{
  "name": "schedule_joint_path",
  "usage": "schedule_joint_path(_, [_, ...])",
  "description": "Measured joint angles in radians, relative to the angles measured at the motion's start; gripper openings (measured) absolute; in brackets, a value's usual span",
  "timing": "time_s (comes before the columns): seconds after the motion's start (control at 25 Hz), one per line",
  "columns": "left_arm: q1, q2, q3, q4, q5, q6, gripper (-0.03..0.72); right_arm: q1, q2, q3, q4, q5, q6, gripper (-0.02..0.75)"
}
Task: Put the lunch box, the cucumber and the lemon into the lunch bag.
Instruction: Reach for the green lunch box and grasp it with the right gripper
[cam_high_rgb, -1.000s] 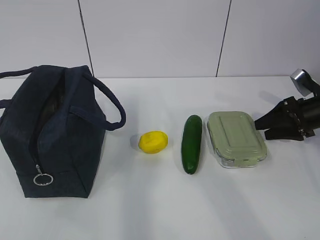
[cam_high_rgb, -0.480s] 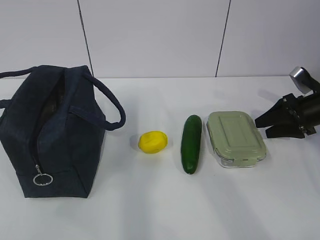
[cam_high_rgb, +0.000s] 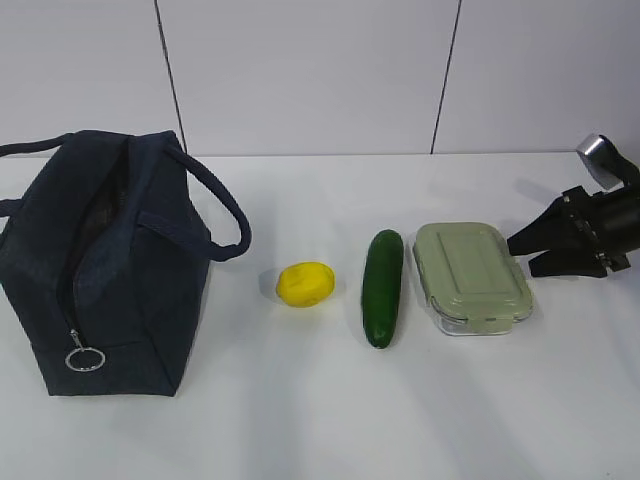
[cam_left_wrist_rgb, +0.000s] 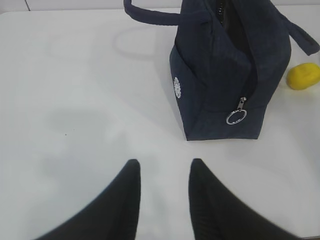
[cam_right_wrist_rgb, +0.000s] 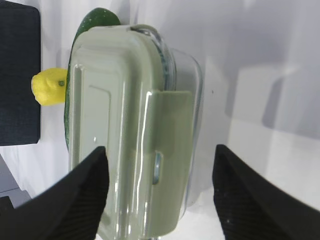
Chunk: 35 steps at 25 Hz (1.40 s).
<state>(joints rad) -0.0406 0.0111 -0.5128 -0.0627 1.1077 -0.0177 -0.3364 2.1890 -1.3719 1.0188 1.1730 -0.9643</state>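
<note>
The right gripper grabs the lunch box by its end away from the cucumber next, since the cucumber (cam_high_rgb: 384, 287) lies close along one side of the lunch box.
The navy lunch bag (cam_high_rgb: 110, 260) stands at the left, its top gaping and its ring pull (cam_high_rgb: 86, 359) low on the near end. To its right, in a row, lie the yellow lemon (cam_high_rgb: 305, 284), the dark green cucumber (cam_high_rgb: 384, 287) and the green-lidded lunch box (cam_high_rgb: 470, 275). My right gripper (cam_high_rgb: 520, 254) hovers open just right of the lunch box; in the right wrist view its tips (cam_right_wrist_rgb: 160, 149) straddle the box's (cam_right_wrist_rgb: 125, 125) near end without gripping it. My left gripper (cam_left_wrist_rgb: 165, 167) is open and empty over bare table, short of the bag (cam_left_wrist_rgb: 225, 75).
The white table (cam_high_rgb: 300, 420) meets a white panelled wall behind. The bag's loop handle (cam_high_rgb: 225, 215) sticks out toward the lemon. The left wrist view also shows the ring pull (cam_left_wrist_rgb: 235, 116) and the lemon (cam_left_wrist_rgb: 303, 76) past the bag.
The right gripper has shifted very slightly up and back beside the lunch box. The objects and the bag have not moved.
</note>
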Motion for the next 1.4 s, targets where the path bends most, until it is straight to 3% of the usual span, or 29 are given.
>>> schedule_joint_path(1.4, [0.0, 0.0, 0.0, 0.0, 0.0, 0.0, 0.235, 0.044, 0.035, 0.0, 0.019, 0.0, -0.002, 0.475])
